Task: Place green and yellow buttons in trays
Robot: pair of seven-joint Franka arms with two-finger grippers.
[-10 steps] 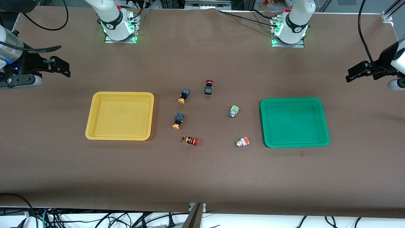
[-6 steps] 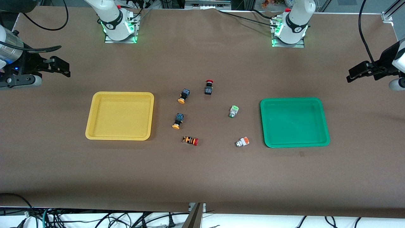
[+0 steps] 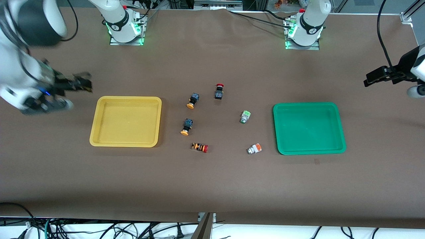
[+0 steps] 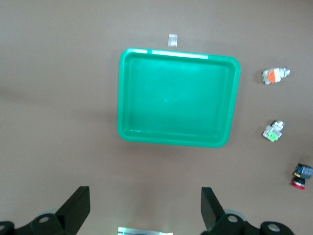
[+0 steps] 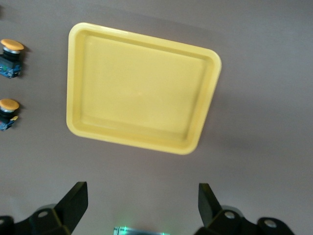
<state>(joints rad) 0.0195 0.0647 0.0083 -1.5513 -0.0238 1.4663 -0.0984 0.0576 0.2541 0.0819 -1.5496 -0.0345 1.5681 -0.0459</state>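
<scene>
A yellow-capped button needs to go in the yellow tray (image 3: 126, 98), so my right gripper should next grab it by its black body below the cap (image 3: 193, 100).
The yellow tray (image 3: 126, 98) and the green tray (image 3: 305, 104) lie empty on the brown table. Between them lie two yellow-capped buttons (image 3: 192, 100) (image 3: 186, 126), a silver-white button with a green end (image 3: 245, 117) and one with an orange end (image 3: 254, 148). My right gripper (image 3: 81, 84) is open and empty over bare table beside the yellow tray (image 5: 139, 90); its wrist view shows the open gripper (image 5: 143, 201) and both yellow-capped buttons (image 5: 11, 58) (image 5: 7, 112). My left gripper (image 3: 373, 78) is open and empty over the table's end beside the green tray (image 4: 176, 98); its wrist view shows the open gripper (image 4: 145, 205).
A black button with a red cap (image 3: 218, 91) and a red-tipped striped button (image 3: 200, 147) lie among the others. The arm bases (image 3: 124, 26) (image 3: 303, 31) stand along the table's edge farthest from the front camera.
My right arm has swung toward the yellow tray, and its gripper now hangs closer to the tray's corner. My left arm has barely moved. The buttons and trays lie as before.
</scene>
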